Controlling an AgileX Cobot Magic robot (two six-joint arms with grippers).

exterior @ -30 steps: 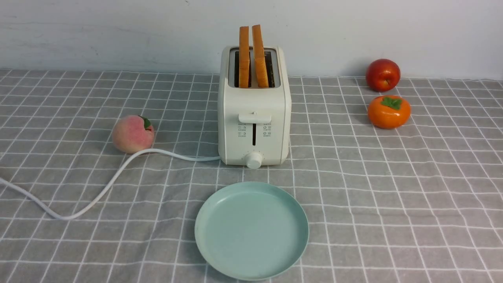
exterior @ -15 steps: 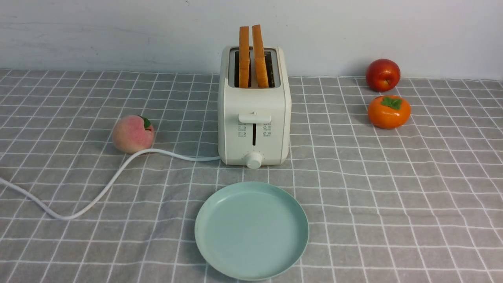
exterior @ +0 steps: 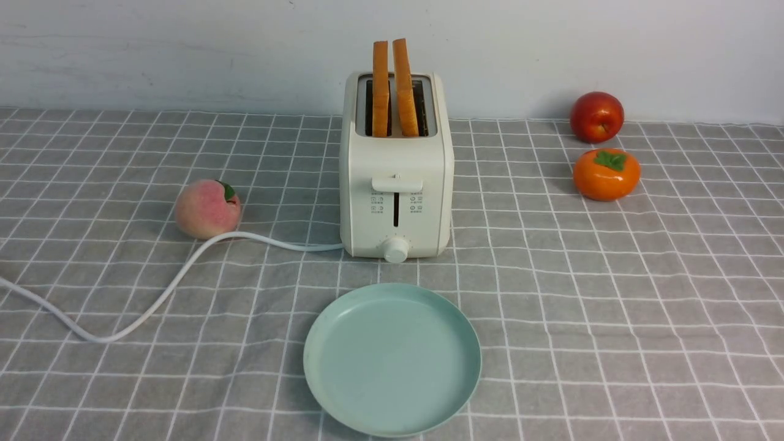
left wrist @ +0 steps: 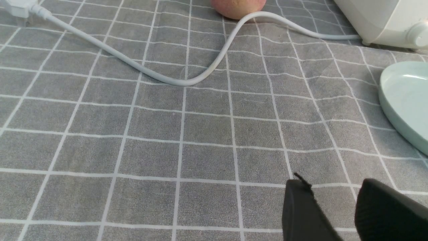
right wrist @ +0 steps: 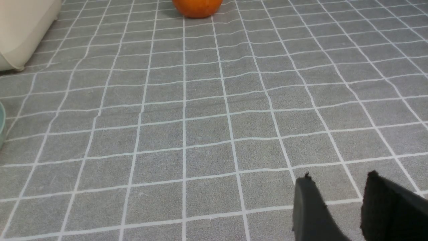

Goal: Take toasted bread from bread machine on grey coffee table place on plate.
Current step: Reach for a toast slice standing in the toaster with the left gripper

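My left gripper is to pick up the slice next by its exposed lever-side crust corner (exterior: pixel 380 119), just above the slot's opening, because the slot's sides close around the bottom of the slice.
Two slices of toasted bread (exterior: pixel 392 86) stand upright in the slots of the cream-white bread machine (exterior: pixel 396 177) at the middle back of the grey coffee table (exterior: pixel 612 294). The mint-green plate (exterior: pixel 392 358) lies empty in front of it. Neither arm shows in the front view. My left gripper (left wrist: pixel 332 184) is open and empty, low over the cloth, with the plate's edge (left wrist: pixel 404 100) and the machine's base (left wrist: pixel 384 23) ahead. My right gripper (right wrist: pixel 337 179) is open and empty over the cloth, with the machine's corner (right wrist: pixel 20 30) far ahead.
A peach (exterior: pixel 207 208) sits left of the machine, beside its white cord (exterior: pixel 153 300), which curves across the left cloth. A red apple (exterior: pixel 596 116) and an orange persimmon (exterior: pixel 606 174) sit at the back right. A white wall stands behind.
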